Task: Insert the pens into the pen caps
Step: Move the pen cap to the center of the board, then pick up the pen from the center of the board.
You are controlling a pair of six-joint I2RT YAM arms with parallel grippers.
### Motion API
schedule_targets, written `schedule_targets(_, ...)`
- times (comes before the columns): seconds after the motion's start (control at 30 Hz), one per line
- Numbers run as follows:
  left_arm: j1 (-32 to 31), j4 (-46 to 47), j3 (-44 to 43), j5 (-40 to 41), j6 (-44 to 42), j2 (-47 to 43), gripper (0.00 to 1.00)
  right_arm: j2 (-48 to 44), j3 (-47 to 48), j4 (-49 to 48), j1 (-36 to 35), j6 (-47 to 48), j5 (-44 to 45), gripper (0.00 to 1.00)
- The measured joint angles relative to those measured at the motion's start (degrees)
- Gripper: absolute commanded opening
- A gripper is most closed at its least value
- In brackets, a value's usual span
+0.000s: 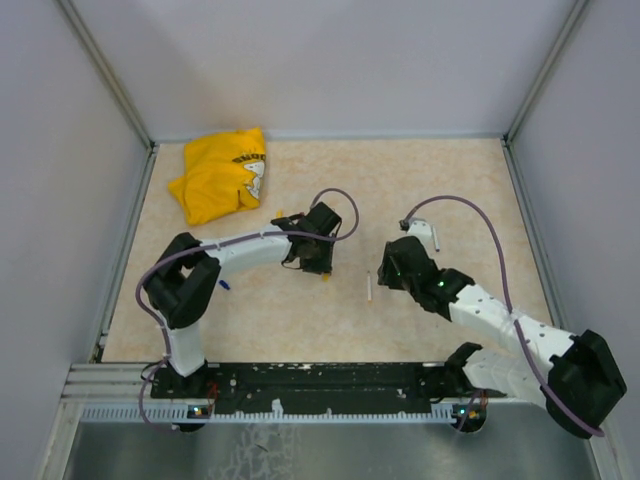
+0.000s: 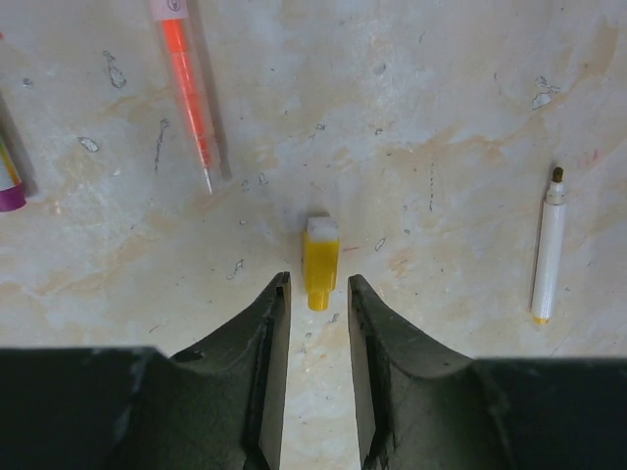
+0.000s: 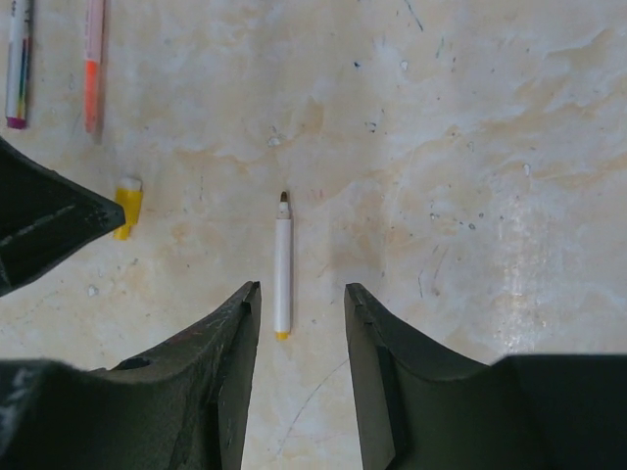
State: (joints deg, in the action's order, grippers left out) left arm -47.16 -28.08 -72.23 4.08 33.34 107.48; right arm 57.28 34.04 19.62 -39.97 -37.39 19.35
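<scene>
The white pen will be grabbed by my right gripper near its yellow tail (image 1: 370,295) (image 3: 282,315), across the pen's sides. The body of the pen will stay free to hand to my left gripper.
A yellow pen cap (image 2: 320,259) lies on the table just ahead of my left gripper (image 2: 318,289). The gripper is open, with the cap's narrow end level with its fingertips and touching neither. A white pen (image 3: 283,269) with a yellow tail lies lengthwise between and just ahead of the fingertips of my open, empty right gripper (image 3: 302,294). It also shows in the left wrist view (image 2: 547,250) and the top view (image 1: 369,288). An orange-red pen (image 2: 186,83) and a purple-ended pen (image 2: 8,176) lie further off. In the top view the left gripper (image 1: 318,262) and right gripper (image 1: 385,270) face each other.
A yellow cloth (image 1: 220,175) lies bunched at the back left. A small blue piece (image 1: 225,284) lies beside the left arm. Grey walls close in the table on three sides. The left gripper's dark body (image 3: 39,220) shows at the left edge of the right wrist view.
</scene>
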Motion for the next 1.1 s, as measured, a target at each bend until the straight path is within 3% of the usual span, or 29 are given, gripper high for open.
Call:
schedule_targets(0.5, 0.00, 8.76, 9.05, 4.46, -1.09, -16.09, 0.37, 13.68, -0.33, -1.68, -1.66, -2.27, -6.29, 0.41)
schedule_targets(1.1, 0.00, 11.82, 13.20, 6.62, -1.27, -19.96, 0.37, 21.42, 2.25, -3.26, -5.77, -2.29, -6.29, 0.30)
